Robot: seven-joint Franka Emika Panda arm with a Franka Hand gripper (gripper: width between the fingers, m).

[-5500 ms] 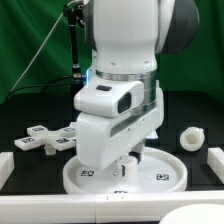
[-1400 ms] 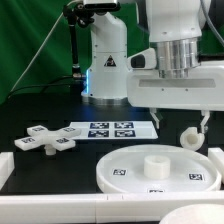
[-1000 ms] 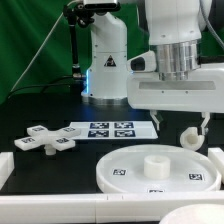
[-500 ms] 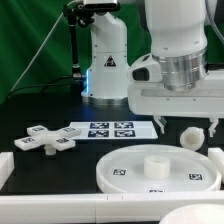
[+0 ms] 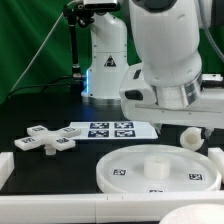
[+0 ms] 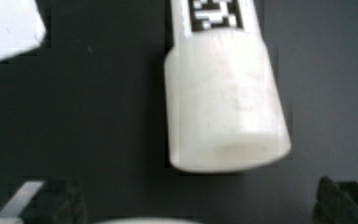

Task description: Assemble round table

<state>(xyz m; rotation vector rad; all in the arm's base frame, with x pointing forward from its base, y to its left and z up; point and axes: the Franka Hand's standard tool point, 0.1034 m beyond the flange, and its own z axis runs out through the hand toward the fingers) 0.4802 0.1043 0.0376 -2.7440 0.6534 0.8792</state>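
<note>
My fingers stop short of the white leg's near end and would miss now, so my gripper should lower about 3 cm and move about 3 cm toward it before closing.
The large round rimmed disc (image 5: 128,166) lies at the front of the table with a short raised hub (image 5: 155,165) at its centre. The cross-shaped piece (image 5: 45,138) lies flat at the exterior view's left. The short cylindrical leg (image 5: 190,138) lies on its side at the exterior view's right. My gripper (image 5: 186,126) hangs just above it. In the wrist view the leg (image 6: 226,100) lies lengthwise ahead of my open gripper (image 6: 194,205). A dark fingertip (image 6: 43,200) shows on each side. Nothing is between the jaws.
The marker board (image 5: 110,129) lies behind the disc. White blocks stand at the table's front corners (image 5: 5,165) (image 5: 215,160). The robot's base (image 5: 105,60) stands at the back. A white curved edge (image 6: 149,220), probably the disc's rim, shows near the jaws.
The arm has left the disc and gone to the exterior view's right. Over the last second the hand has come lower over the leg and the wrist has turned.
</note>
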